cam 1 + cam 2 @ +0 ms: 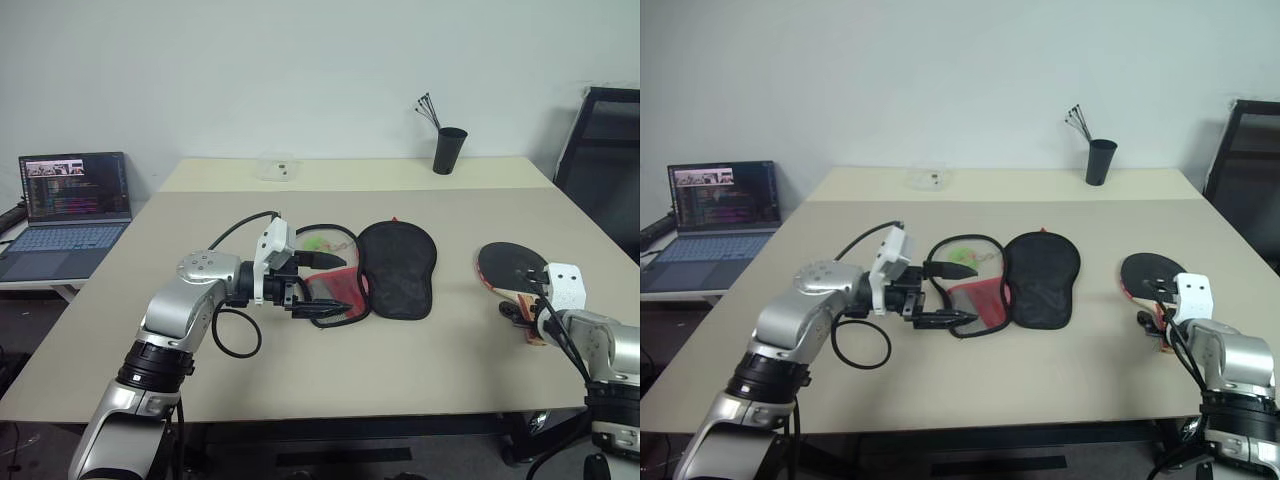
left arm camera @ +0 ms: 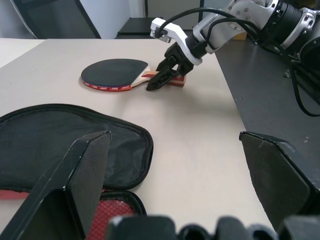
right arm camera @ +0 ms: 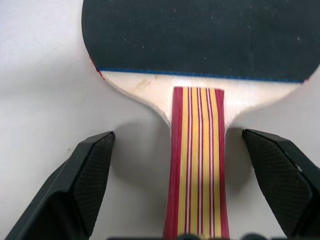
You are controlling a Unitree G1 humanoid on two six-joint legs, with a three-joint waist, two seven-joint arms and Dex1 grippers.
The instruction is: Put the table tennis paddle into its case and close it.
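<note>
My right gripper's fingers reach down on both sides of the striped handle and closing now would catch the paddle, so it is time to close.
The table tennis paddle lies flat near the table's right edge, black face up, its striped handle pointing toward me. My right gripper is open and low over the handle, one finger on each side with a gap to both. The case lies unzipped at mid-table, its black flap folded out to the right and the red inside to the left. My left gripper hovers open over the red part, pointing right, with nothing between its fingers.
A black cup holding thin sticks stands at the back right of the table. A small clear box sits at the back middle. A laptop rests on a side desk to the left, and a black chair stands to the right.
</note>
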